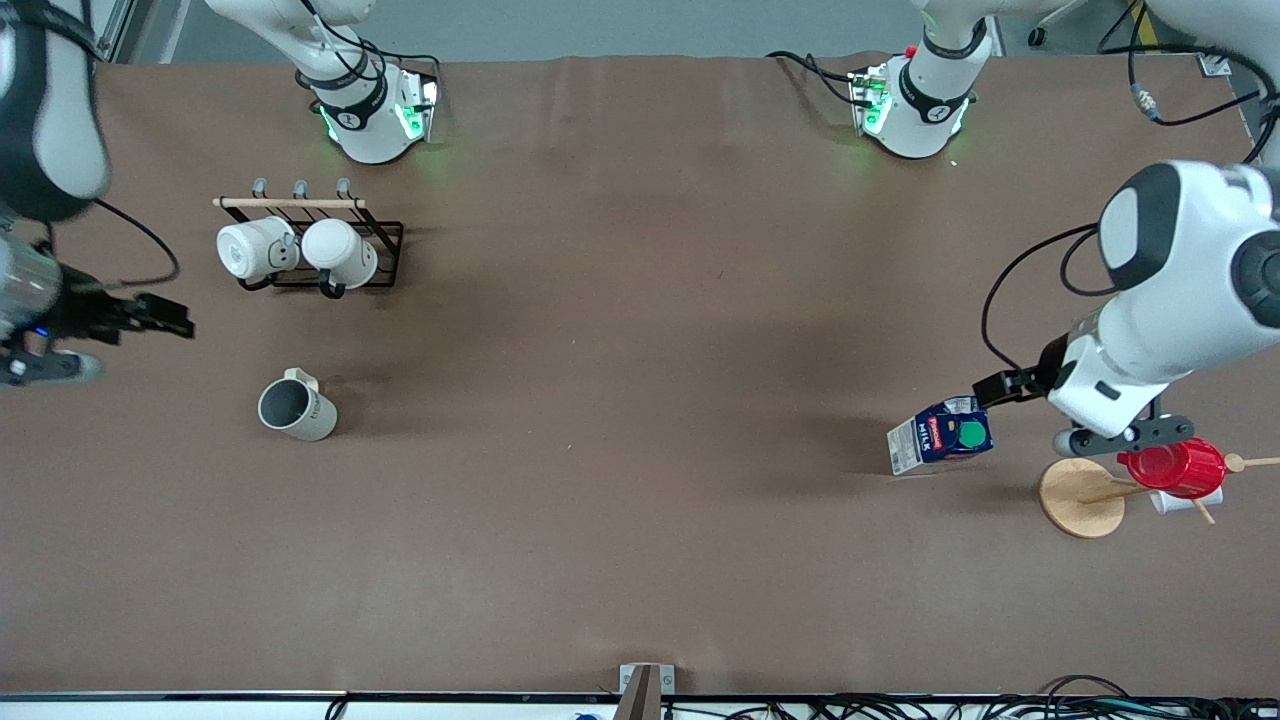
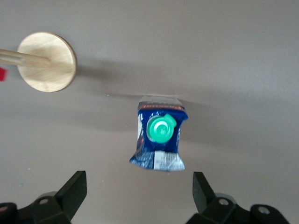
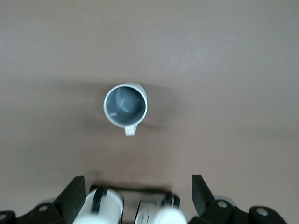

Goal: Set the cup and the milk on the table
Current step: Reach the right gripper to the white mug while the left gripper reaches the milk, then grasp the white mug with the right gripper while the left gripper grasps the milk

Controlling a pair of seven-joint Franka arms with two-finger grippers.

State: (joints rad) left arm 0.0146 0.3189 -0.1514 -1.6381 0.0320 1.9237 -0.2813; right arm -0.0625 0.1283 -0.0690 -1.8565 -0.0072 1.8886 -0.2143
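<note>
My left gripper should grab the milk carton by its capped top (image 1: 963, 428) (image 2: 161, 129) next, to place the carton on the tabletop.
The cup (image 1: 297, 408), cream-white with a dark grey inside, stands upright on the brown table (image 1: 640, 400) toward the right arm's end. It also shows in the right wrist view (image 3: 125, 106). The milk (image 1: 940, 435), a blue and white carton with a green cap, stands on the table toward the left arm's end and shows in the left wrist view (image 2: 160, 135). My left gripper (image 1: 1122, 438) (image 2: 138, 177) is open and empty, up over the table beside the milk. My right gripper (image 1: 45, 367) (image 3: 136, 179) is open and empty, high over the table by the mug rack.
A black wire rack (image 1: 385, 232) with two plain white mugs (image 1: 258, 248) stands farther from the front camera than the cup. A wooden mug stand with a round base (image 1: 1080, 497) (image 2: 46, 61) holds a red cup (image 1: 1175, 465) beside the milk.
</note>
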